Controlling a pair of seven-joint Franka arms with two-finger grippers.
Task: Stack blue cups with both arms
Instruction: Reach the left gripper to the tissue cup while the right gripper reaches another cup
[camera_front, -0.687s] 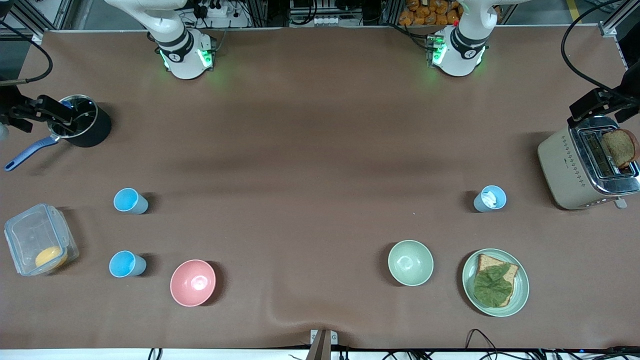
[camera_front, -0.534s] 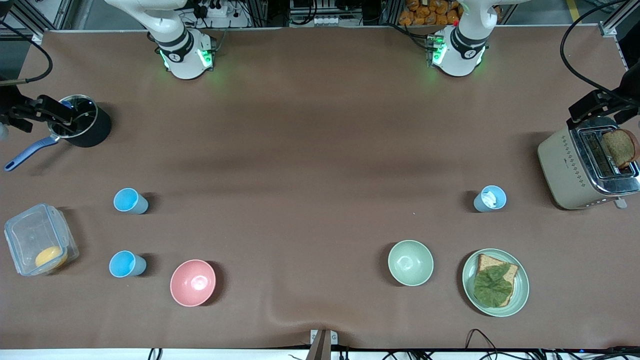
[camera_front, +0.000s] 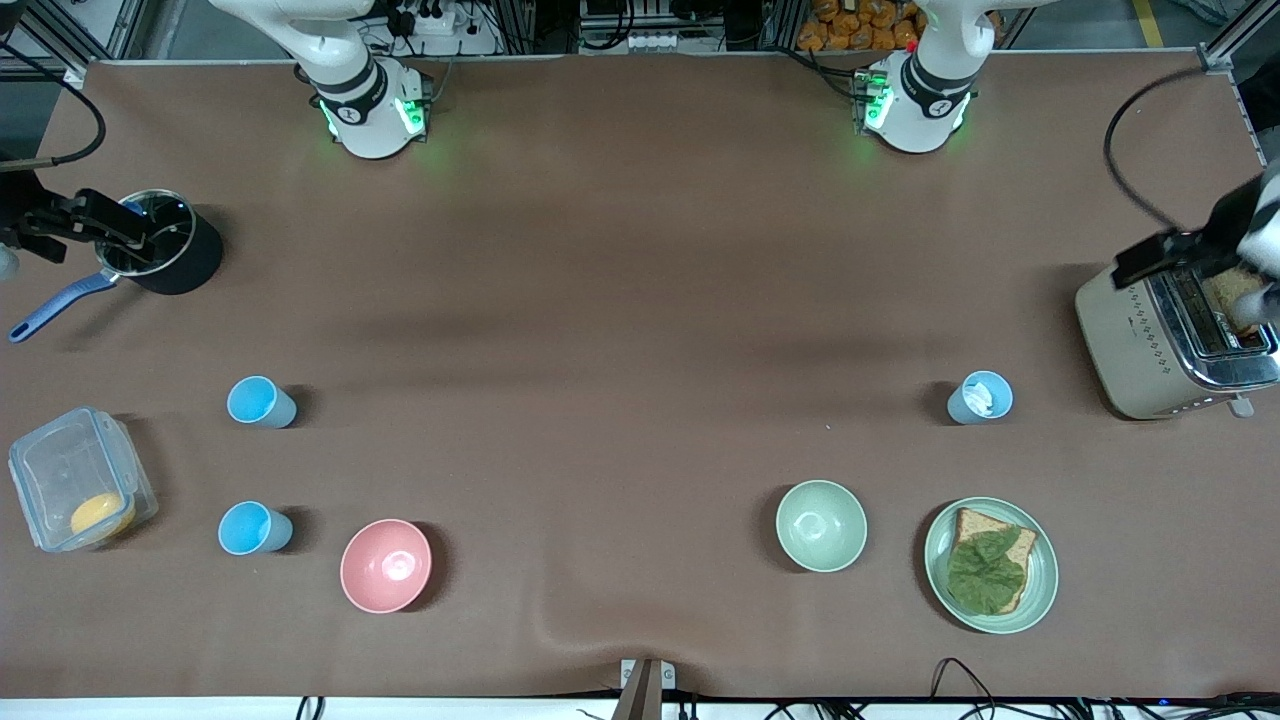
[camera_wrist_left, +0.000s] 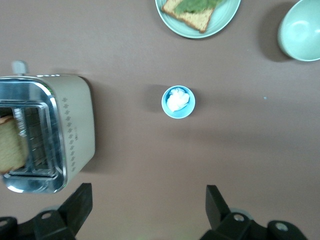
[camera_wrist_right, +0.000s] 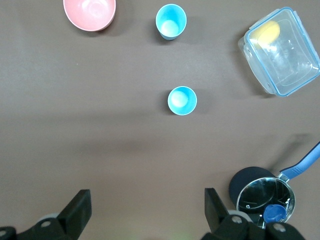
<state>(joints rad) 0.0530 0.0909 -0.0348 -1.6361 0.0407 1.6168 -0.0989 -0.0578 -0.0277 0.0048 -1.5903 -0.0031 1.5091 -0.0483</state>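
Note:
My left gripper takes hold of the paler blue cup with the white filling by its rim next, to stack the blue cups.
Two sky-blue cups stand upright at the right arm's end of the table, one (camera_front: 261, 402) farther from the front camera than the other (camera_front: 254, 528). Both also show in the right wrist view (camera_wrist_right: 182, 100) (camera_wrist_right: 171, 21). A paler blue cup (camera_front: 979, 397) with something white inside stands near the toaster and shows in the left wrist view (camera_wrist_left: 178, 101). My left gripper (camera_wrist_left: 147, 210) is open and empty, high over the table beside the toaster. My right gripper (camera_wrist_right: 145, 210) is open and empty, high beside the pot.
A pink bowl (camera_front: 386, 565) sits beside the nearer sky-blue cup. A pale green bowl (camera_front: 821, 525) and a plate (camera_front: 1040, 590) with bread and lettuce lie nearer than the pale cup. A toaster (camera_front: 1130, 345), a black pot (camera_front: 190, 260) and a clear container (camera_front: 60, 465) stand at the table's ends.
The left arm's dark hand has shifted over the toaster and now partly covers the bread in it. The right arm and all cups have not moved.

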